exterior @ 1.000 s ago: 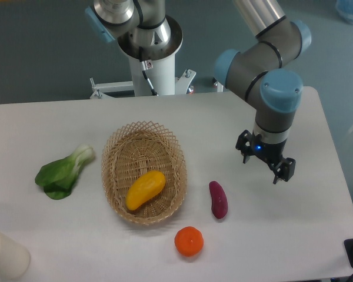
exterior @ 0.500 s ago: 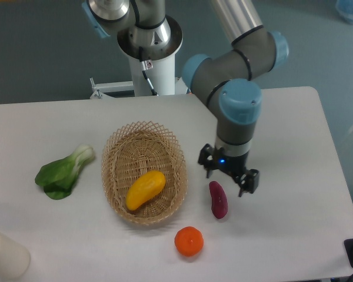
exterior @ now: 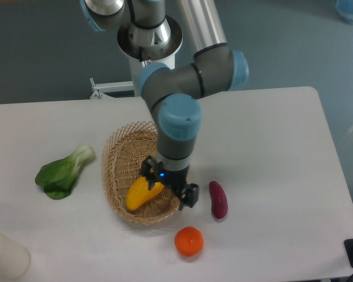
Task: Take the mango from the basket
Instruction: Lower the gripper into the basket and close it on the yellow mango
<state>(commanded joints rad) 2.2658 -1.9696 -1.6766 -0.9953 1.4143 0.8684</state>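
The gripper grabs the mango around its middle (exterior: 157,188) next, to pick the yellow-orange mango from the woven basket (exterior: 119,160).
The yellow-orange mango (exterior: 140,193) lies inside the woven tan basket (exterior: 119,160), toward its near end. My gripper (exterior: 168,187) hangs over the basket's right near part, directly at the mango's upper right end, which it partly hides. Its two dark fingers are spread apart, one near the mango's tip and one at the basket's right rim, so it is open. I cannot tell whether the fingers touch the fruit.
A dark purple oblong vegetable (exterior: 217,200) lies just right of the basket. A round orange fruit (exterior: 189,241) sits in front of it. A leafy green bok choy (exterior: 64,172) lies to the left. A white cylinder (exterior: 5,254) stands at the front left corner.
The arm has swung left from the right side of the table, passing the purple vegetable, and now the gripper is over the basket at the mango. The produce has not moved.
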